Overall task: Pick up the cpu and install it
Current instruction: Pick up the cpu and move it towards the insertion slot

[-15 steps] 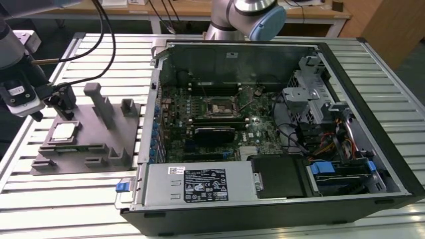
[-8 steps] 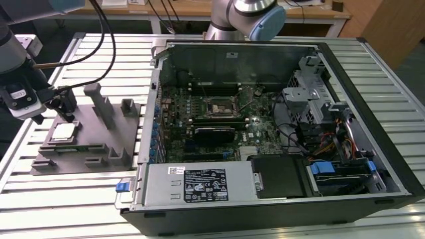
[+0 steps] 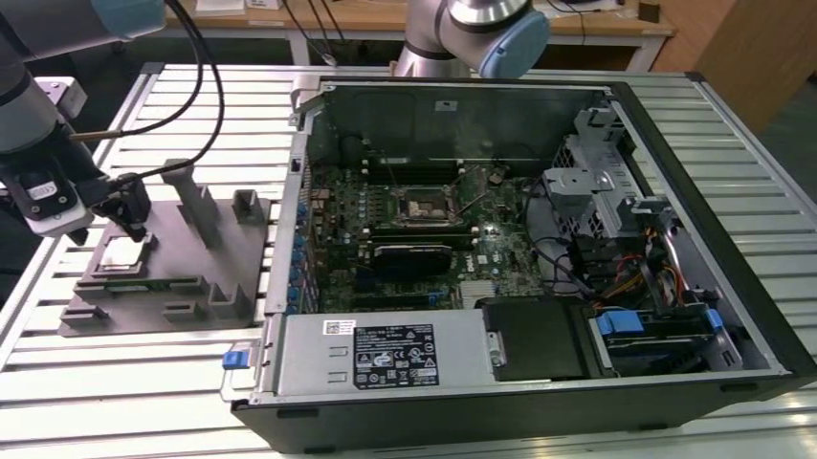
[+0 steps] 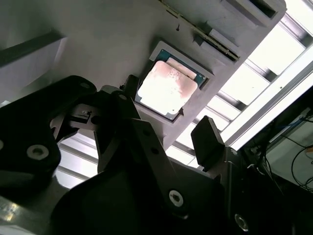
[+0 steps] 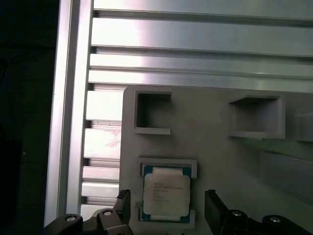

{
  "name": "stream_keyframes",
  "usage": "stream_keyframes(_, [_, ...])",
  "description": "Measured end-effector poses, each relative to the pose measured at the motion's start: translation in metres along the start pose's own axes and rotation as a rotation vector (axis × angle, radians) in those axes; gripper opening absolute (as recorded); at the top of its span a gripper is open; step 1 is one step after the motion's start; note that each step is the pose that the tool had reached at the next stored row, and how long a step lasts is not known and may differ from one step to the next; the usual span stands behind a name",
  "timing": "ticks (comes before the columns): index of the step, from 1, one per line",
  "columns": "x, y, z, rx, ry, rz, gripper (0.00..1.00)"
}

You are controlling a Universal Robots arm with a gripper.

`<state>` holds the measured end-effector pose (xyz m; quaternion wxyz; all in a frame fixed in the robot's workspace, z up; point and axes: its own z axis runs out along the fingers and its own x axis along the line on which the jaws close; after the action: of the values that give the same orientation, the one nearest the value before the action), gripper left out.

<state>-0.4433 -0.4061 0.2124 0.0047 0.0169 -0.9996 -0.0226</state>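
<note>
The brackets wrap both ends of the cpu [image 3: 119,251], so my gripper will next grab its open side edges between the tray's brackets.
The cpu [image 3: 119,251], a flat square chip with a shiny metal top, lies in a recess of the grey moulded tray [image 3: 166,287] at the exterior view's left. My gripper [image 3: 129,226] hangs just above it, open, holding nothing. In both wrist views the cpu [image 4: 166,88] [image 5: 166,195] sits in its pocket with one black fingertip [image 5: 123,205] on one side and the other fingertip [image 5: 213,208] on the opposite side, both apart from the chip. The dark square socket [image 3: 419,206] with its metal frame sits on the motherboard inside the open computer case [image 3: 715,239].
The tray carries upright grey posts [image 3: 205,206] and empty pockets [image 5: 152,113] beside the cpu. The case's side wall [image 3: 297,191] rises between tray and motherboard. A second arm [image 3: 492,33] stands behind the case. The slatted aluminium table [image 3: 115,382] lies under everything.
</note>
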Motion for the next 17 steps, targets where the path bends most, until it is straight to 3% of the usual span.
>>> stream_keyframes(17, [0.0028,-0.0007,0.0173,0.0087,0.0000,0.000,0.71])
